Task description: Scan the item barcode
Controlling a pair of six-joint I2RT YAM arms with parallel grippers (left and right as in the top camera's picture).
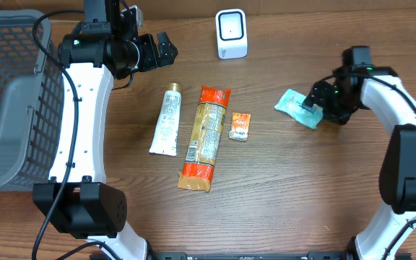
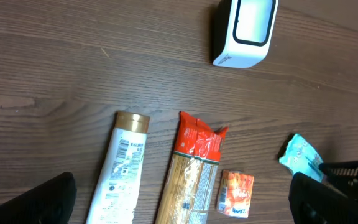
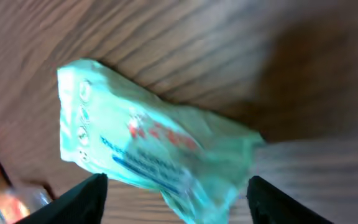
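Note:
I need to scan the teal packet's barcode, so my right gripper should next grab the packet by its near end (image 1: 311, 117) (image 3: 205, 188) and leave the rest uncovered.
A teal packet (image 1: 295, 107) (image 3: 148, 146) lies on the wooden table at the right. My right gripper (image 1: 316, 102) (image 3: 176, 202) is over its near end, open, a finger on each side and the packet loose between them. The white scanner (image 1: 231, 34) (image 2: 244, 31) stands at the back centre. My left gripper (image 1: 163, 49) (image 2: 182, 202) hovers open and empty at the back left, above a white tube (image 1: 167, 119) (image 2: 120, 177), a long pasta pack (image 1: 206, 137) (image 2: 191, 174) and a small orange packet (image 1: 240, 126) (image 2: 236, 194). No barcode is readable on the teal packet.
A grey mesh basket (image 1: 9, 101) fills the far left edge of the table. The tube, pasta pack and orange packet lie side by side in the middle. Bare wood lies between them and the teal packet (image 2: 298, 155).

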